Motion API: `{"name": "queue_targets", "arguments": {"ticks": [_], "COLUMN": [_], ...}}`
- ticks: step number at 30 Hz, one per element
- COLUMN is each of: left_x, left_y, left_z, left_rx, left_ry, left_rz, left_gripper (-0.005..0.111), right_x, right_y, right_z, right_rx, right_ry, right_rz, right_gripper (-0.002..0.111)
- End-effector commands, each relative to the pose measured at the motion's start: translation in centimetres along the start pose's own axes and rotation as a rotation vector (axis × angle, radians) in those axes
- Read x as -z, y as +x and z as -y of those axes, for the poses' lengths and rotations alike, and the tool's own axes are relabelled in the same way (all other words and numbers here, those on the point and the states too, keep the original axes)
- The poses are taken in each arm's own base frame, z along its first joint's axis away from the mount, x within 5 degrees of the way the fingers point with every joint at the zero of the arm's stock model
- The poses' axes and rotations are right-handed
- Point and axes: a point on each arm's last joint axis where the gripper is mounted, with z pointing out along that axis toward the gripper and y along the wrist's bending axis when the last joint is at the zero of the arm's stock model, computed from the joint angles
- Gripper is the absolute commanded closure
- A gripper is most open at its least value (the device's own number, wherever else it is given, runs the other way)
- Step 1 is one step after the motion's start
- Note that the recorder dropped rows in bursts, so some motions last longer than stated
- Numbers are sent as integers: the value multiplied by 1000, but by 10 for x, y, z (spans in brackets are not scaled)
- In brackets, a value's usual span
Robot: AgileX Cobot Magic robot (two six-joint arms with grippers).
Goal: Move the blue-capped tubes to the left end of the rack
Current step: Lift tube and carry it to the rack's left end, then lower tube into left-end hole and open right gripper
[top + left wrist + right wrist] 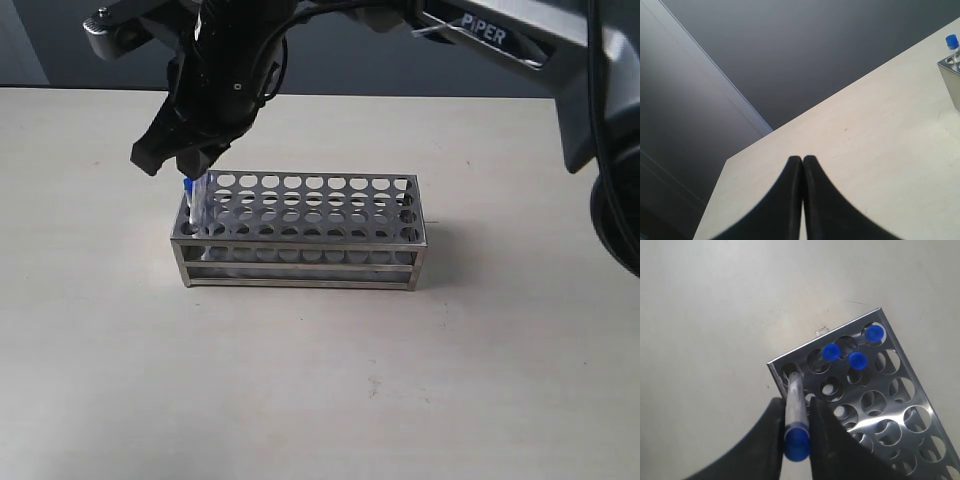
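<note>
My right gripper should keep hold of the tube from here and lower it about 6 cm into the corner hole first, then let go. The tube's lower tip [196,222] still stands over the corner hole's edge [189,228].
The steel rack [310,215] stands mid-table. My right gripper [796,405] reaches across to its left end and is shut on a blue-capped tube [796,440]. That tube's lower end sits at the corner hole [791,374]. Three more blue-capped tubes [857,360] stand in neighbouring holes at that same end. In the exterior view the right gripper [178,163] hovers just above that end, with a blue cap [189,186] showing below it. My left gripper [802,159] is shut and empty over bare table, far from the rack corner [952,75], where one blue-capped tube [952,42] shows.
The table [320,380] is a pale, plain surface with dark background beyond its far edge. The right arm's links [500,35] cross above the rack from the upper right. The remaining rack holes [340,200] to the right hold nothing.
</note>
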Motion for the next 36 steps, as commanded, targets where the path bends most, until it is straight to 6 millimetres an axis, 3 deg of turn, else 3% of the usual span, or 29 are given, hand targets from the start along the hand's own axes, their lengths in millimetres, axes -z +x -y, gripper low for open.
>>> {"name": "queue_targets", "arguments": {"ticks": [1, 13, 24, 36], "left_x": [0, 0, 0, 0], "left_y": [-2, -2, -2, -2], "left_z": [-1, -1, -1, -1], "left_rx": [4, 4, 4, 4], "left_ry": [0, 0, 0, 0], "left_rz": [5, 5, 5, 5], "left_gripper": [106, 106, 106, 106], "right_x": [0, -32, -47, -73], "right_y": [-2, 1, -4, 3], "right_z": [1, 4, 4, 6], "right_rx": [9, 1, -8, -27], "right_ry": [10, -33, -70, -90], "right_rz": [21, -9, 54, 11], "right_gripper": [108, 108, 108, 108]}}
